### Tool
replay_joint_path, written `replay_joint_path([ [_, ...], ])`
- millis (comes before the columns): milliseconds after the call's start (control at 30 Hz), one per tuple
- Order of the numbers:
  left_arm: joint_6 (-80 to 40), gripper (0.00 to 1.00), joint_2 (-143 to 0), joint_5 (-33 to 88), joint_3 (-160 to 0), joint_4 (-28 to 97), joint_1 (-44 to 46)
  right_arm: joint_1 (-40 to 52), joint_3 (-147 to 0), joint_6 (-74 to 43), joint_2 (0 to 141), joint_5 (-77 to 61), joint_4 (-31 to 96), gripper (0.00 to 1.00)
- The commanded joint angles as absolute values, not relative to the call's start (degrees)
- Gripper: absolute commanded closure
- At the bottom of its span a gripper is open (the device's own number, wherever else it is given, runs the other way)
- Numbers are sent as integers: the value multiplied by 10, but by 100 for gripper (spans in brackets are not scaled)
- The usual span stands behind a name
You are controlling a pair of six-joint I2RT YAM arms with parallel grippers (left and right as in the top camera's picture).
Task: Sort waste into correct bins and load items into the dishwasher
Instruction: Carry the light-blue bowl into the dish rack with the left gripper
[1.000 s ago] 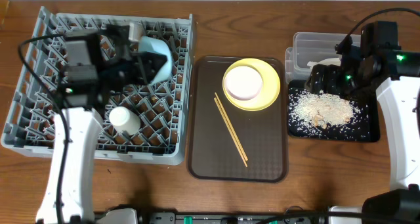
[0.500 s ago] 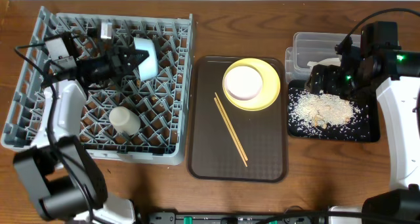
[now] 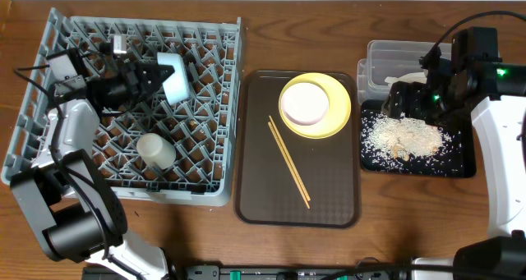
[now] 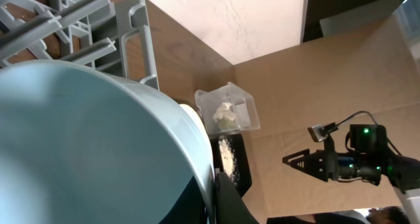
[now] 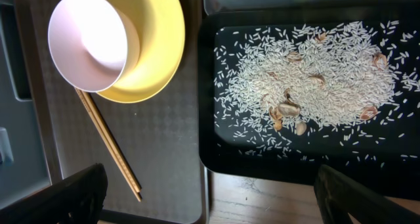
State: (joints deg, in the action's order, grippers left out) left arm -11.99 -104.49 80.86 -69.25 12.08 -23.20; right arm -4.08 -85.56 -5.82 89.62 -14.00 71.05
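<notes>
My left gripper should open; free pegs below the bowl would let it settle in the rack.
My left gripper [image 3: 154, 76] is shut on the rim of the light blue bowl [image 3: 175, 77], held on edge over the grey peg rack [image 3: 49, 161]; the bowl [image 4: 92, 145] fills the left wrist view. A small white cup [image 3: 154, 150] stands in the rack. The white bowl [image 3: 305, 103] sits on the yellow plate [image 3: 339, 116]. Two chopsticks [image 3: 288, 161] lie on the brown tray. My right gripper [image 5: 209, 204] is open and empty above the black tray [image 3: 464, 161], which holds rice scraps [image 3: 407, 138]. The clear tub [image 3: 380, 54] holds the white napkin [image 4: 225, 113].
The brown serving tray [image 3: 263, 198] lies between the rack and the black tray. In the right wrist view the plate [image 5: 154, 40], white bowl [image 5: 88, 43], chopsticks [image 5: 108, 142] and rice [image 5: 315, 79] show below. Bare wooden table runs along the front.
My left arm has moved left and down over the rack, turning the light blue bowl on edge and carrying it towards the rack's rear middle. The right arm has not moved.
</notes>
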Motion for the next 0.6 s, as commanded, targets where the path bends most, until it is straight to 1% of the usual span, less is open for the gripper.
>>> replay_joint_path([
  [0, -119, 92, -1057, 818, -704, 119, -242, -43, -865, -53, 895, -144, 712, 2],
  [133, -119, 92, -1067, 815, -703, 119, -252, -43, -865, -53, 895, -144, 714, 3],
  [167, -119, 91, -1067, 814, -703, 119, -255, -43, -865, -53, 895, -144, 714, 3],
  [200, -119, 86, -1067, 810, -702, 120, -258, -43, -865, -53, 895, -144, 715, 3],
  [233, -119, 78, -1067, 798, -702, 125, -262, -43, -865, -53, 895, -144, 715, 3],
  [333, -119, 64, -1067, 759, -702, 146, -272, -43, -865, -53, 895, -144, 715, 3],
  [400, -118, 64, -1067, 721, -702, 168, -280, -43, -865, -53, 895, -144, 715, 3],
  [500, -112, 63, -1067, 696, -702, 184, -290, -43, -865, -53, 895, -144, 716, 3],
  [533, -112, 60, -1067, 696, -702, 184, -294, -43, -865, -53, 895, -144, 716, 3],
  [567, -112, 53, -1067, 696, -702, 184, -297, -43, -865, -53, 895, -144, 716, 3],
])
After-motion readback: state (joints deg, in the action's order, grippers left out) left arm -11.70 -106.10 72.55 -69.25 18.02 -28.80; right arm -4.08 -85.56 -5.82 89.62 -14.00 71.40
